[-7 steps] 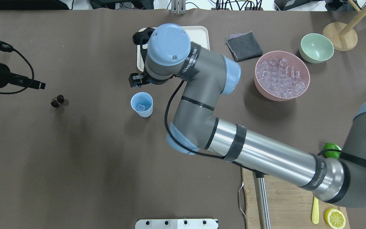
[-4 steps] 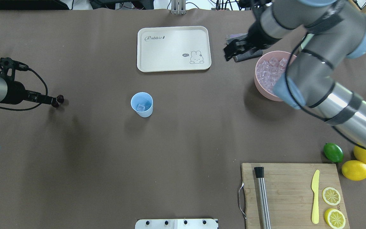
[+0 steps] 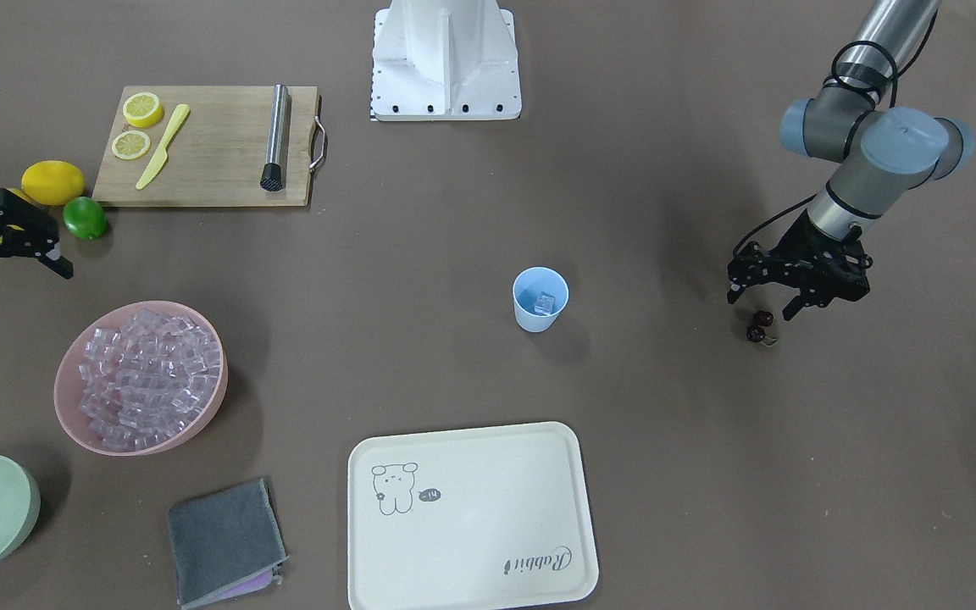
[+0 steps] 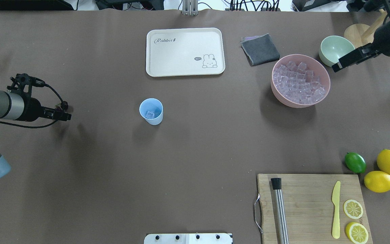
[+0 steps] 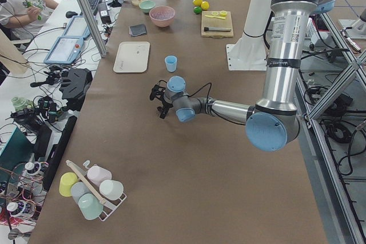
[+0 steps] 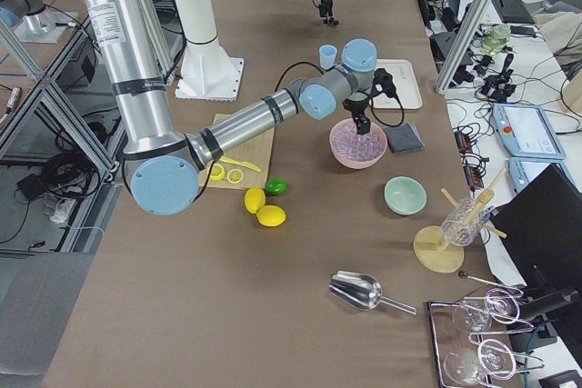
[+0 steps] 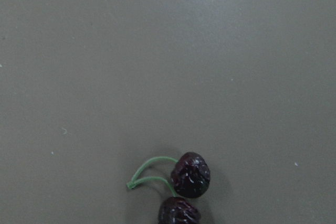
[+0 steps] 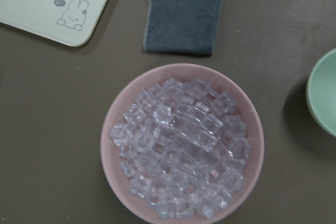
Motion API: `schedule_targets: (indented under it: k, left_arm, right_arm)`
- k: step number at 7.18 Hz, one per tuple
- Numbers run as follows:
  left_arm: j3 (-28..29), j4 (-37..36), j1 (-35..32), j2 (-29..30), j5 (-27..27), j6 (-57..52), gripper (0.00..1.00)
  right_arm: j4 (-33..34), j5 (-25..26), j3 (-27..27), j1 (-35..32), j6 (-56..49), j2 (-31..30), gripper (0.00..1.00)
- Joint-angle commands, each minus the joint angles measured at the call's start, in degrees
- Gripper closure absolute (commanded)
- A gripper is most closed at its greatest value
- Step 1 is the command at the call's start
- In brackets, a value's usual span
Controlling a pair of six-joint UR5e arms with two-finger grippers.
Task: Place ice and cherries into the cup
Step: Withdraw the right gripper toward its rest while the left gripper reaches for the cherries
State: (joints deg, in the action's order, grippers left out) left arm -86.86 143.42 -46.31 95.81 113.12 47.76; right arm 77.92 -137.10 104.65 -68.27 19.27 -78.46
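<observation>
Next, my left gripper grabs the cherries by one plump dark fruit, since their green stems are thin and curved.
The light-blue cup [image 4: 151, 111] stands upright mid-table with one ice cube [image 4: 150, 114] inside. More ice [image 4: 298, 83] is heaped in the pink bowl [image 4: 327, 86]. The dark cherries [image 3: 760, 326] lie on the table to the cup's left, and the left wrist view shows them [image 7: 189, 177] on their green stem. My left gripper [image 3: 761, 305] hovers just over them, open, touching nothing. My right gripper [image 3: 22, 292] hangs open and empty high over the pink bowl [image 8: 113, 129].
A cream tray [image 4: 185, 51] lies beyond the cup, with a grey cloth [image 4: 260, 49] and a pale green bowl [image 4: 336, 51] by the pink bowl. A wooden board [image 4: 311, 206] with muddler, knife and lemon slices sits front right, beside a lime [image 4: 354, 162] and lemons.
My right arm swung away from above the cup, rightward to above the pink bowl. My left gripper moved in toward the cherries and now covers part of them from overhead.
</observation>
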Motion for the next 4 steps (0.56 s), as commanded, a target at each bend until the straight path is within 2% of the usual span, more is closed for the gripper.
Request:
schedule_targets:
  k: [1,2,4]
  left_arm:
    - [-0.06,-0.07,0.25,0.95,-1.23,0.31,0.18]
    - [0.02,-0.07,0.25,0.96,-1.50,0.14,0.34]
    - [0.81,-0.16,0.25,1.04,-1.76,-0.13,0.36]
  right_arm:
    - [2.04,5.84,-0.23,-0.20,-4.30,-6.86,0.02]
    - [3.62,6.66,-0.67,-0.37,-6.59,-7.84,0.02]
    - [3.90,6.06,-1.38,-2.47,-8.88,-9.17,0.01]
